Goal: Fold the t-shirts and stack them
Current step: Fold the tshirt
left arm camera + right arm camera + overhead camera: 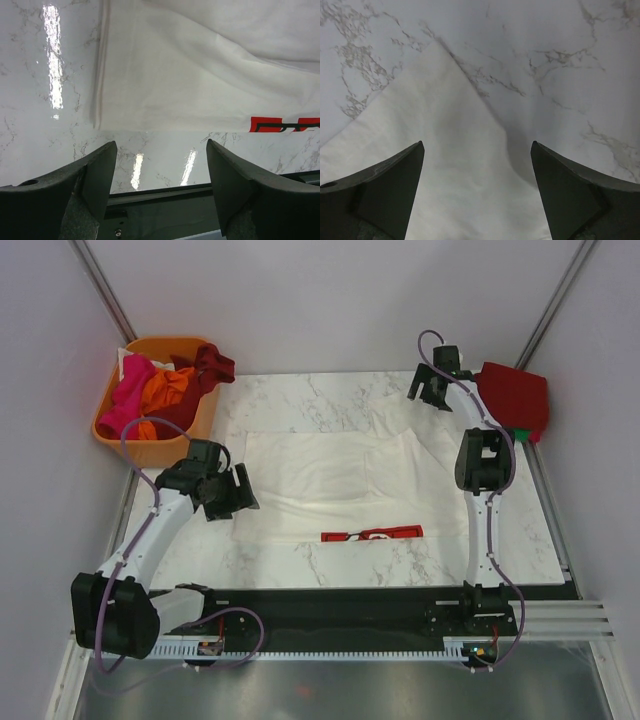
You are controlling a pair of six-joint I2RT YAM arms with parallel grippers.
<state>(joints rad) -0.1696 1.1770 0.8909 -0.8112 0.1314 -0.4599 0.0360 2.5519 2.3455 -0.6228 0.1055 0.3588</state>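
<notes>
I will fold the cream-white t-shirt (335,480) next. My right gripper will take it by its far corner and pull the t-shirt's far edge over.
The cream-white t-shirt (335,480) lies spread on the marble table, with a strip of its red print (372,534) showing at its near edge. My left gripper (228,495) is open and empty above the shirt's left edge; the left wrist view shows the shirt (200,75) and the red print (282,124) beyond the open jaws. My right gripper (430,392) is open and empty over the shirt's far right corner (445,150). A folded dark red t-shirt (514,397) lies at the far right. Pink, orange and dark red t-shirts (160,388) fill the basket.
An orange plastic basket (150,445) stands at the far left corner. A bit of green cloth (522,434) peeks from under the folded dark red shirt. A black rail (350,605) runs along the table's near edge.
</notes>
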